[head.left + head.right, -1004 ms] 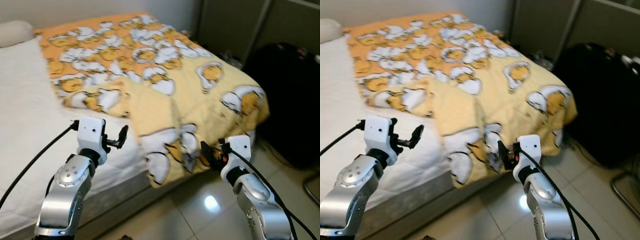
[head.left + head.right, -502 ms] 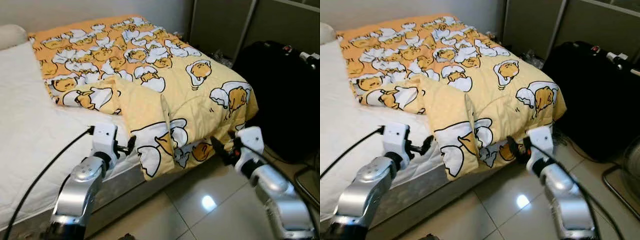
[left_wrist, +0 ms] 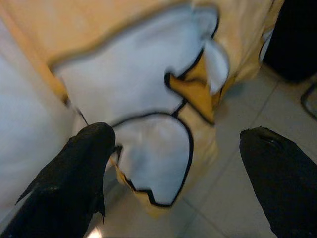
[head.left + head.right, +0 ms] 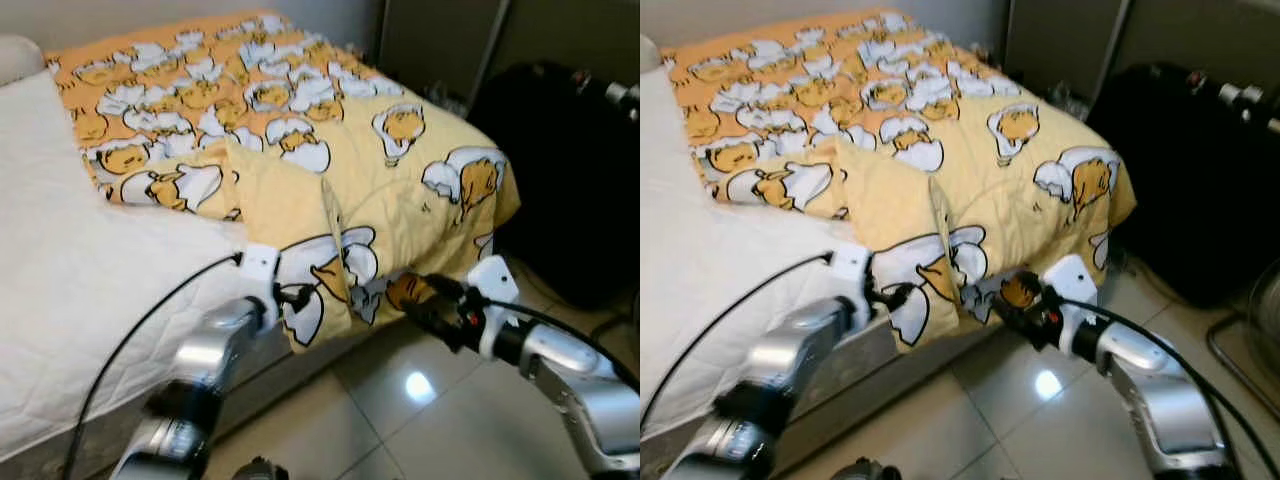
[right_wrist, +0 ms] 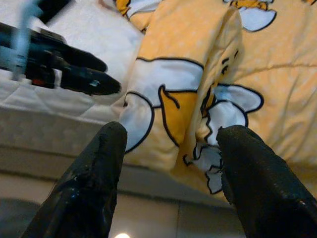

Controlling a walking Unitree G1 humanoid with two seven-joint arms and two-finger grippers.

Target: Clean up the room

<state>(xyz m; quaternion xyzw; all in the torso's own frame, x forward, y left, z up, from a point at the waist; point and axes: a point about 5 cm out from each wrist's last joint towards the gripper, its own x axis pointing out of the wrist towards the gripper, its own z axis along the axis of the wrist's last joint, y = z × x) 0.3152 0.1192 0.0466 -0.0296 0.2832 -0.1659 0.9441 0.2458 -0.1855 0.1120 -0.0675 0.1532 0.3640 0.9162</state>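
Observation:
The robot's left hand needs to grab the blanket (image 4: 330, 150) by its hanging folded corner (image 4: 301, 335) next, because that corner hangs loose over the bed's edge while most of the blanket lies on the bed.
A yellow blanket (image 4: 330, 150) printed with white and orange cartoon figures covers the right part of the bed, and its folded corner (image 4: 335, 275) hangs over the bed's near edge. My left gripper (image 4: 296, 297) is open at the left side of that corner, touching or nearly touching the cloth. In the left wrist view the corner (image 3: 158, 148) lies between the spread fingers (image 3: 69, 178). My right gripper (image 4: 425, 308) is open just right of the hanging corner, low by the bed's edge. In the right wrist view its fingers (image 5: 94, 183) frame the blanket fold (image 5: 198, 109).
The white mattress (image 4: 80, 290) is bare on the left, with a pillow (image 4: 15, 55) at its head. A large black bag (image 4: 575, 170) stands on the floor to the right of the bed. Glossy floor tiles (image 4: 400, 420) lie below the grippers.
The left gripper has closed in on the hanging blanket corner, moving right, and the right one has stayed near it. The camera has shifted slightly.

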